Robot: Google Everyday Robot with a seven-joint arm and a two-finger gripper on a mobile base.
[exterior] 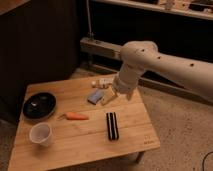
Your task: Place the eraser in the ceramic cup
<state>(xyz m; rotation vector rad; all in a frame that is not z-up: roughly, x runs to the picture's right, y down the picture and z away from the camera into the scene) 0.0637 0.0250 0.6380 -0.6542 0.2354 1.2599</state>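
Observation:
The eraser should go in the ceramic cup, so next I should pick it up with my gripper by its long black body.
The eraser, a long black block with pale stripes, lies on the wooden table right of centre, near the front. The ceramic cup, small and white, stands upright near the front left. My gripper hangs low over the back middle of the table, just right of a small blue pad and well behind the eraser. It is open with nothing in it. The white arm reaches in from the right.
A black bowl sits at the left. An orange carrot lies between bowl and eraser. Small pale items rest at the table's back edge. A dark cabinet and a metal rail stand behind the table.

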